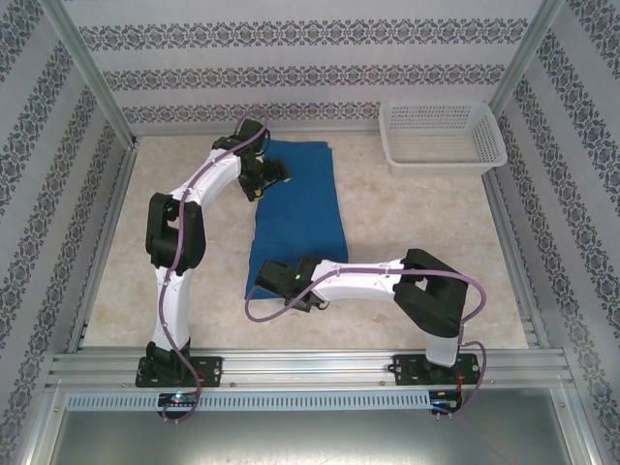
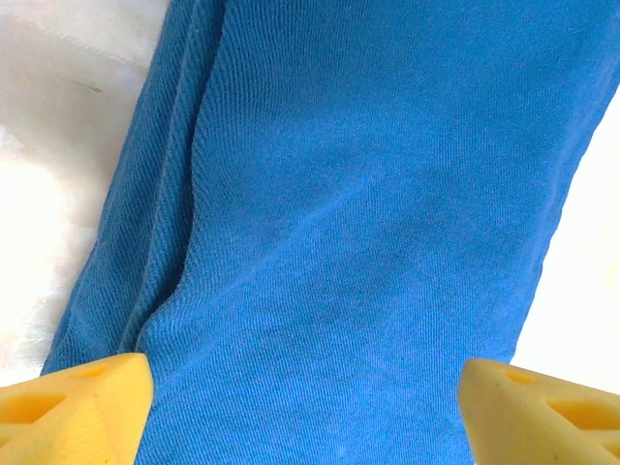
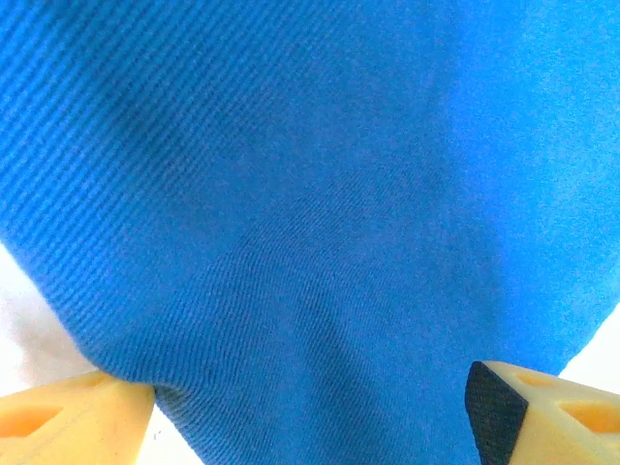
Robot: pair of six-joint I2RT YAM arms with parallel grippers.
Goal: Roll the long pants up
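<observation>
Next, my right gripper grabs the long pants (image 1: 305, 218) by the cloth's edge at their near end to fold that end over for rolling.
The long pants (image 1: 305, 218) lie flat as a long, narrow royal-blue strip running from the far middle of the table toward the near edge. My left gripper (image 1: 279, 174) hovers over their far end, jaws spread wide. In the left wrist view the yellow fingers (image 2: 77, 407) straddle flat blue cloth (image 2: 368, 194), with the left gripper (image 2: 305, 387) holding nothing. My right gripper (image 1: 269, 274) is at the near end of the pants. In the right wrist view the right gripper (image 3: 310, 387) is open over the cloth (image 3: 291, 194), and its left finger (image 3: 68, 421) rests at the cloth's edge.
A white mesh basket (image 1: 446, 161) stands at the back right corner. Pale tabletop (image 1: 417, 232) lies bare to the right of the pants and also to their left. Aluminium rails and patterned walls enclose the table.
</observation>
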